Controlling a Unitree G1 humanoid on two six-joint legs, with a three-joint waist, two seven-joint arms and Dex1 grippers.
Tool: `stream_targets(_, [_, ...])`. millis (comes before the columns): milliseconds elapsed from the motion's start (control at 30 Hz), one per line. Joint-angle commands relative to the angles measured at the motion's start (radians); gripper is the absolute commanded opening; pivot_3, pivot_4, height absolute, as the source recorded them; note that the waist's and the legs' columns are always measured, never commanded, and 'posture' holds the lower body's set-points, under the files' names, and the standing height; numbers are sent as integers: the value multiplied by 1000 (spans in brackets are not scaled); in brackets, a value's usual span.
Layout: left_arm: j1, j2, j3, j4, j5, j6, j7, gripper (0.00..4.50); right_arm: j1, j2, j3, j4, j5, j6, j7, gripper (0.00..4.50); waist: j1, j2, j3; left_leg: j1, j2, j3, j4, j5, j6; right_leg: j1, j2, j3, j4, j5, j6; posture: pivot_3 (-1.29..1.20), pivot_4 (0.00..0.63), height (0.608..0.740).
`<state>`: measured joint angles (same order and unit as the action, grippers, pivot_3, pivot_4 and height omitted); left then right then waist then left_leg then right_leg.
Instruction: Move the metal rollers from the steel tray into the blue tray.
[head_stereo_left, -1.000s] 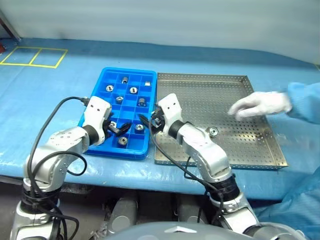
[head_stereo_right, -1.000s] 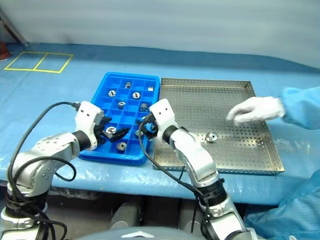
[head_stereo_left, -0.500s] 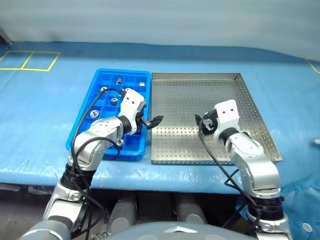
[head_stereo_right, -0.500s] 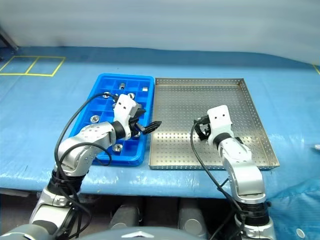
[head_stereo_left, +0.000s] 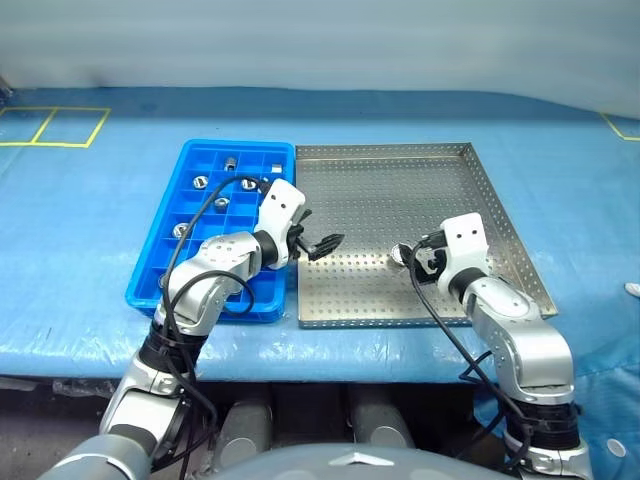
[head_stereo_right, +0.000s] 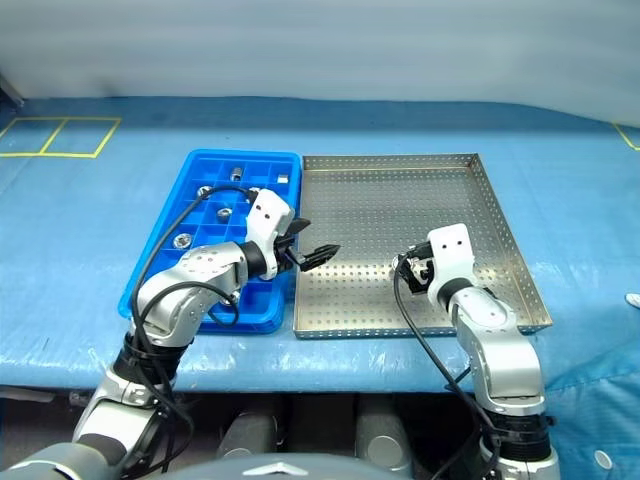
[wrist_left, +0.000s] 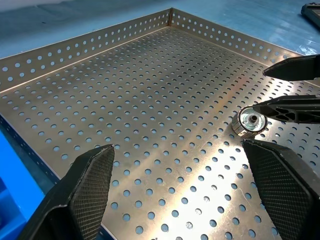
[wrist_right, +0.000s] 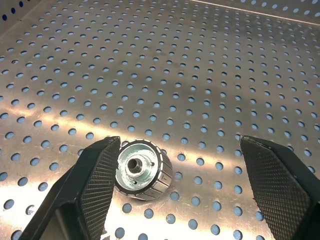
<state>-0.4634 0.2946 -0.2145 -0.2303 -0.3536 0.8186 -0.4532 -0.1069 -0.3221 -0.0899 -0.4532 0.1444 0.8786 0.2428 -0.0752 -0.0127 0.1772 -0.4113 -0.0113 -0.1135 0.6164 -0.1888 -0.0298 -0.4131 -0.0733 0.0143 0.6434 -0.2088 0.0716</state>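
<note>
My right gripper should go lower before it closes on the roller on the perforated bottom of the steel tray. My fingers are above the roller, so they would miss it if I closed now.
One metal roller (wrist_right: 142, 170) lies on the perforated floor of the steel tray (head_stereo_left: 390, 190), near its front edge. My right gripper (wrist_right: 187, 185) is open low over it, and the roller sits between the fingers, close to one finger (wrist_right: 95, 185). My left gripper (head_stereo_left: 325, 245) is open and empty over the left part of the steel tray, pointing toward the roller (wrist_left: 248, 121). The blue tray (head_stereo_left: 240, 145) stands just left of the steel tray, with several rollers (head_stereo_left: 200, 182) in its far compartments.
Both trays rest on a blue table cover (head_stereo_left: 90, 260). Yellow taped lines (head_stereo_left: 60, 125) mark the far left. A cable (head_stereo_left: 190, 250) from my left arm loops over the blue tray. The steel tray's raised rim (head_stereo_left: 510, 225) bounds the roller's area.
The view has swung right. My left gripper moved from over the blue tray to the steel tray. My right gripper swung right and down to the roller. A person's gloved hand left the tray.
</note>
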Motion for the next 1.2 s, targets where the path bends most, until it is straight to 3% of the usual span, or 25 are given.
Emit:
stream_targets(33, [3,-8,11,-32,4,-19,-1,4500,-18,-15,-1,-3,10,-11,13,4021,1,0,0,0,0,0,0,0,0,0,0,0,0,0,0,-90,150,740])
stream_targets(733, [34,3,35,-76,-1,15,33,4500,-84,88,37,200,-10,-69,-42,4021,11,0,0,0,0,0,0,0,0,0,0,0,0,1,1,-31,150,740])
stream_targets(967, [49,22,52,-104,-6,40,45,4500,-101,82,51,215,-24,-81,-48,1849,15,0,0,0,0,0,0,0,0,0,0,0,0,1,1,-12,150,740])
stream_targets(1200, [103,117,131,-181,12,85,66,4500,-133,92,115,168,-18,-87,-22,1721,14,1,0,0,0,0,-1,0,0,0,1,0,0,1,1,32,150,740])
